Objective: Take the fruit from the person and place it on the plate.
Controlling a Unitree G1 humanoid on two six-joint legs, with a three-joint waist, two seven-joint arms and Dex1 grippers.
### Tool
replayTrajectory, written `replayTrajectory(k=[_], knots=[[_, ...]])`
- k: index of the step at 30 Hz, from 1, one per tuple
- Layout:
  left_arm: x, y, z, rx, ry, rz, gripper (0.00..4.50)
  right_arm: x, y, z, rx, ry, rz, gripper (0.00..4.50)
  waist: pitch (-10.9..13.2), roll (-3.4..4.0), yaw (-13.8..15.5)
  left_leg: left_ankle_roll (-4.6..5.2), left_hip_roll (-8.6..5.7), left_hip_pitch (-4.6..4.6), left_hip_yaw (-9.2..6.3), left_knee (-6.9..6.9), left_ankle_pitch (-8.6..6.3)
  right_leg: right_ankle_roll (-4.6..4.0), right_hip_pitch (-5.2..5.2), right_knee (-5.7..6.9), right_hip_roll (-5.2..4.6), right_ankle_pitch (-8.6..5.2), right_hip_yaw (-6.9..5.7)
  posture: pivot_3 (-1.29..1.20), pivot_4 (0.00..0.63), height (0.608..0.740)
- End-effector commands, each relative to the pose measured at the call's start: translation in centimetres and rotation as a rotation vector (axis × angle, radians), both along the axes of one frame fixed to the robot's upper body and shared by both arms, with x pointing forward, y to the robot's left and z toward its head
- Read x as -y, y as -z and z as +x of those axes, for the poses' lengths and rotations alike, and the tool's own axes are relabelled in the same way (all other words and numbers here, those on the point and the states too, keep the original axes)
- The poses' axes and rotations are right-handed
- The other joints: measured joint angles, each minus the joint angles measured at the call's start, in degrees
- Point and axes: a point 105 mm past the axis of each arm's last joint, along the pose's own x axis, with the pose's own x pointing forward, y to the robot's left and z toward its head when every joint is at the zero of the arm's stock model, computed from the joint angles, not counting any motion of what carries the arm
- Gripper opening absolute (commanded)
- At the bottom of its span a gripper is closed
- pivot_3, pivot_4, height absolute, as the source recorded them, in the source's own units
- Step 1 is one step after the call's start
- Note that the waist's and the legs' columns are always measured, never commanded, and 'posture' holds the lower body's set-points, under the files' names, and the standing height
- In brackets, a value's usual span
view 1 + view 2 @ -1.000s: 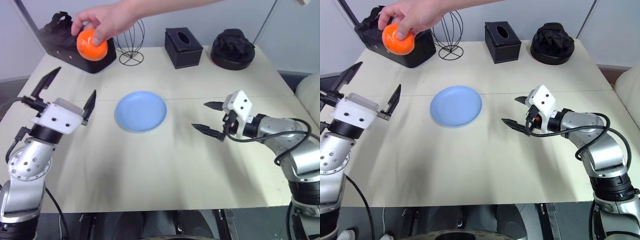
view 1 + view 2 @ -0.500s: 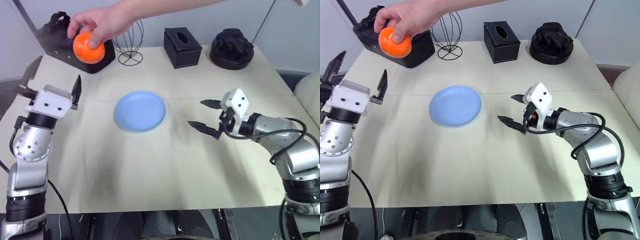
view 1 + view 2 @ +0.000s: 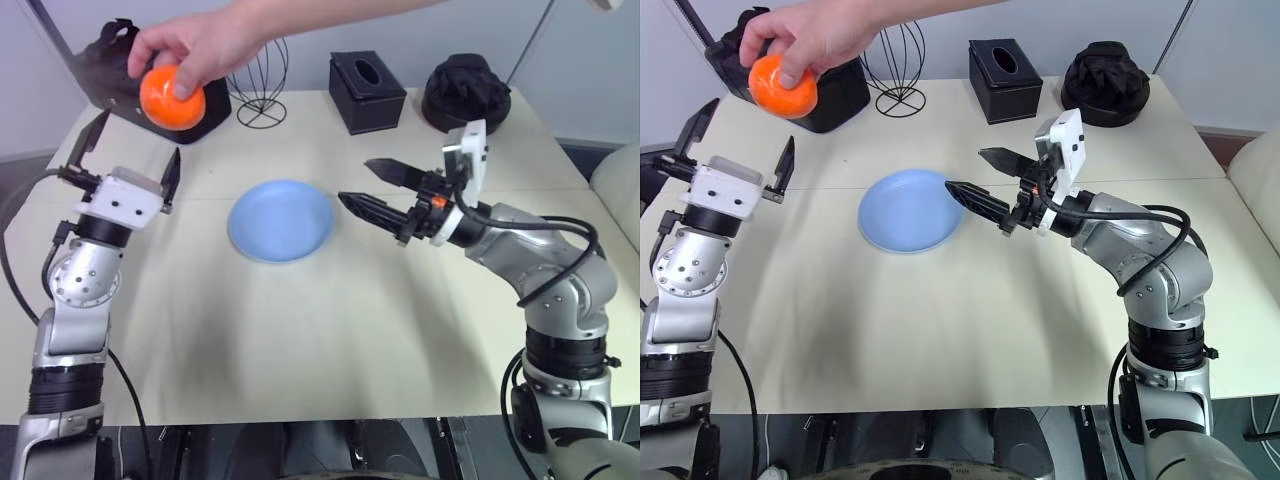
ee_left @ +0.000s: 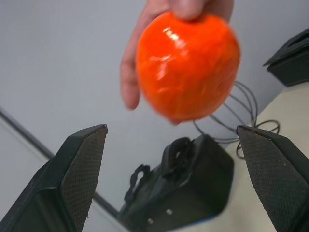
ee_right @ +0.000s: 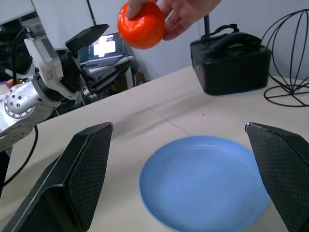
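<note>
My left gripper is open with its fingers below the orange fruit (image 3: 172, 97), so it would miss if it closed now. It should reach about 4 cm outward, toward the fruit, and about 2 cm up before it closes.
The person's hand (image 3: 205, 42) holds the orange fruit (image 3: 172, 97) above the table's far left corner, fingers curled over its top. My left gripper (image 3: 140, 133) is open just below and in front of the fruit, pointing up at it without touching; in the left wrist view the fruit (image 4: 188, 65) hangs above the gap between the fingers (image 4: 79, 169). The light-blue plate (image 3: 281, 220) lies flat and bare at the table's centre. My right gripper (image 3: 355, 180) is open and empty, raised beside the plate's right rim and pointing left.
Along the table's far edge stand a black bag (image 3: 120, 75) behind the fruit, a wire basket (image 3: 262, 88), a black tissue box (image 3: 367, 92) and a black bundle on a dish (image 3: 466, 97). The near half of the table is bare.
My right gripper has risen and swung left towards the plate, rolling its wrist. My left gripper has reached forward under the fruit. The hand has shifted the fruit slightly left.
</note>
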Motion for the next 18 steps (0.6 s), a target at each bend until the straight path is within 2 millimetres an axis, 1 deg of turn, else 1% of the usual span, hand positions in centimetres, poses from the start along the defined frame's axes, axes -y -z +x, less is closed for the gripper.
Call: replayTrajectory(k=[1, 6, 12, 18], knots=[[0.5, -1.3, -0.1, 0.058, 0.021, 0.022, 4.47, -0.5, -0.7, -0.9, 0.056, -0.024, -0.008, 4.50, 0.0, 0.00, -0.1, 0.00, 0.00, 0.00, 0.02, 0.00, 0.00, 0.00, 0.00, 0.00, 0.00, 0.00, 0.01, 0.00, 0.150, 0.740], [0.8, -1.4, 0.4, 0.062, 0.044, 0.000, 4.47, -0.5, -0.5, -0.9, 0.061, -0.018, -0.015, 4.50, 0.0, 0.00, -0.1, 0.00, 0.00, 0.00, 0.03, 0.01, 0.00, 0.00, -0.02, 0.04, 0.02, 0.00, 0.02, 0.00, 0.150, 0.740], [1.1, -2.1, 0.8, 0.097, 0.062, 0.002, 4.47, -0.4, -0.3, -1.0, 0.064, -0.008, -0.025, 4.50, 0.0, 0.00, 0.0, 0.00, -0.01, -0.02, 0.03, 0.06, 0.00, 0.00, -0.02, 0.05, 0.01, 0.00, 0.01, 0.00, 0.150, 0.740], [1.3, -2.2, 1.6, 0.096, 0.085, -0.038, 4.47, -0.3, -0.2, -1.0, 0.073, 0.003, -0.040, 4.50, 0.0, 0.00, -0.1, 0.00, -0.02, -0.03, 0.01, 0.10, 0.00, 0.00, -0.02, 0.09, 0.02, 0.00, 0.01, 0.00, 0.150, 0.740]])
